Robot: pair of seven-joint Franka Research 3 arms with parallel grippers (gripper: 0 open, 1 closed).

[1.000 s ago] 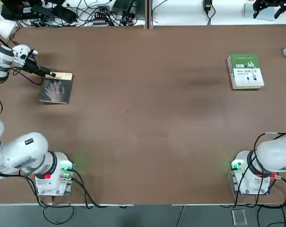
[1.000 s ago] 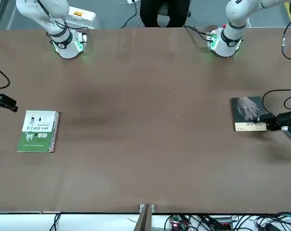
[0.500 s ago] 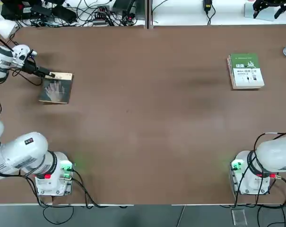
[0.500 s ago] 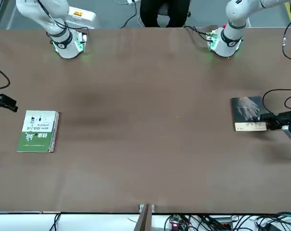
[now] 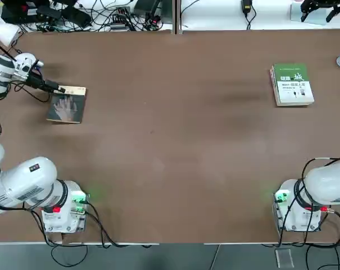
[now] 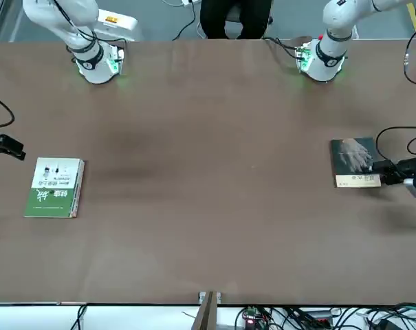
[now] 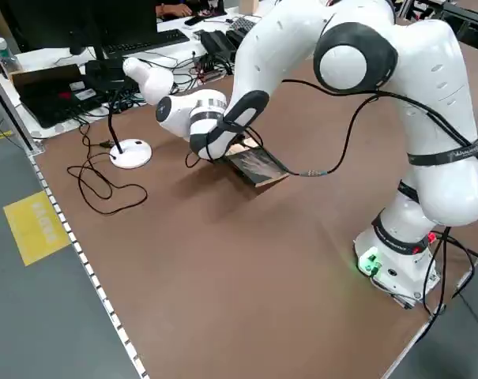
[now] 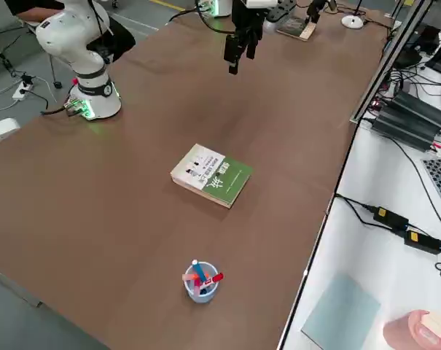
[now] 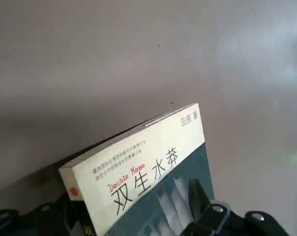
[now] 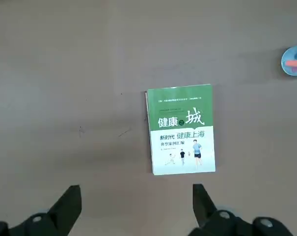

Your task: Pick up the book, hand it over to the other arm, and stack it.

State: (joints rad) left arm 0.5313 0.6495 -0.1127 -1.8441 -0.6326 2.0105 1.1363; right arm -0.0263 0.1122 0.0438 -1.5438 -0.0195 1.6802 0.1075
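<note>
Next, my left gripper grabs the book by its spine near the book's tan part, which keeps the book's opposite edge free for the handover.
The book, a thin dark blue-grey paperback with a pale hand picture, lies at the far left of the table, also seen in the front view. My left gripper reaches in low from the table's left edge. It stands open, with its fingers either side of the corner at the book's tan strip. One finger lies over the cover and the other sits beside the book's edge. The right gripper hangs open high above the table's right side, holding nothing.
A thicker green-and-white book lies flat at the far right. A blue cup of pens stands near the right edge. A white desk lamp and cables sit at the table's far left corner.
The left gripper has shifted very slightly at the book's corner, and the book has barely moved. The right arm has not moved.
</note>
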